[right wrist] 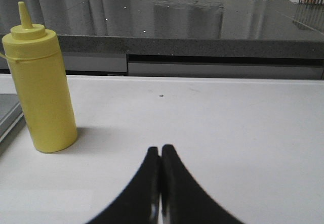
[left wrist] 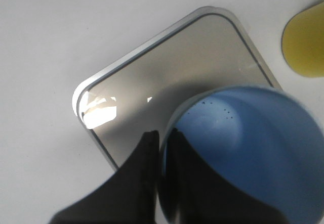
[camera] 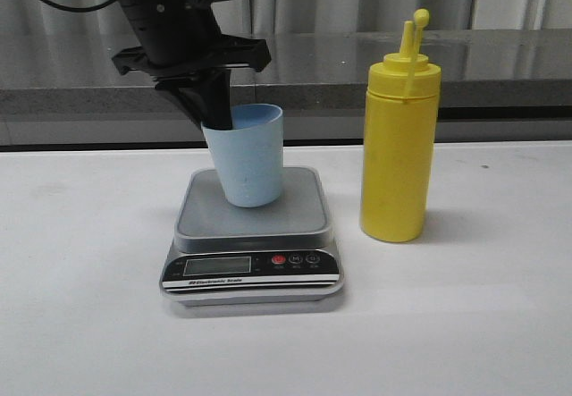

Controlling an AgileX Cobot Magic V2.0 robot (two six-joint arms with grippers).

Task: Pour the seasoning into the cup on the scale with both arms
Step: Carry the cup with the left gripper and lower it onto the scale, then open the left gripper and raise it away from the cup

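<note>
The light blue cup's base (camera: 254,202) is on the scale's grey platform (camera: 295,217), inside the platform's edges. The cup would stay standing, so my left gripper should open now.
The light blue cup (camera: 250,159) is on the scale's grey platform (camera: 295,217), leaning a little to the left. My left gripper (camera: 219,114) comes down from above and is shut on the cup's left rim, one finger inside and one outside. The left wrist view shows the pinch (left wrist: 163,133), the cup (left wrist: 253,148) and the platform (left wrist: 177,67). The yellow seasoning bottle (camera: 398,164) stands upright on the table right of the scale, its nozzle uncapped and the cap hanging off its tether. My right gripper (right wrist: 161,149) is shut and empty, low over the table to the right of the bottle (right wrist: 43,87).
The scale's black panel (camera: 250,266) with its display and red button faces the front. A grey stone ledge (camera: 500,65) runs along the back of the white table. The bottle's base shows at the edge of the left wrist view (left wrist: 306,47).
</note>
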